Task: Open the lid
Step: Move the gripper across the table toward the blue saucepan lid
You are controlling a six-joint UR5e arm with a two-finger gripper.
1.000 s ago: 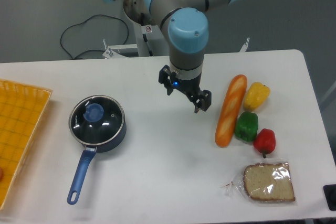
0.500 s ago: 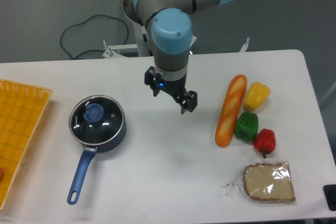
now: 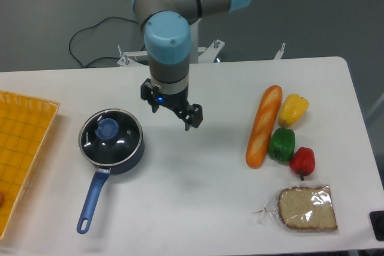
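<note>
The lid is far wider than the robot's open fingers, so the gripper should next grab the lid by its narrow blue knob (image 3: 107, 129) to open it.
The lid (image 3: 112, 137), a round glass disc with a thin metal rim and a blue knob (image 3: 108, 128) at its centre, rests on a dark blue saucepan (image 3: 114, 151) at the left of the table. The pan's long blue handle points toward the front edge. My gripper (image 3: 173, 110) hangs above the table to the right of the pan, apart from the lid. Its two dark fingers are spread, with nothing between them.
A yellow mesh tray (image 3: 21, 154) lies at the far left edge. At the right lie a baguette (image 3: 263, 125), a yellow pepper (image 3: 293, 109), a green pepper (image 3: 281, 144), a red pepper (image 3: 303, 161) and a bagged bread slice (image 3: 306, 208). A black cable (image 3: 96, 43) trails behind the table.
The arm has swung steadily left, carrying the gripper from the table's middle toward the saucepan. The lid and pan have not moved.
</note>
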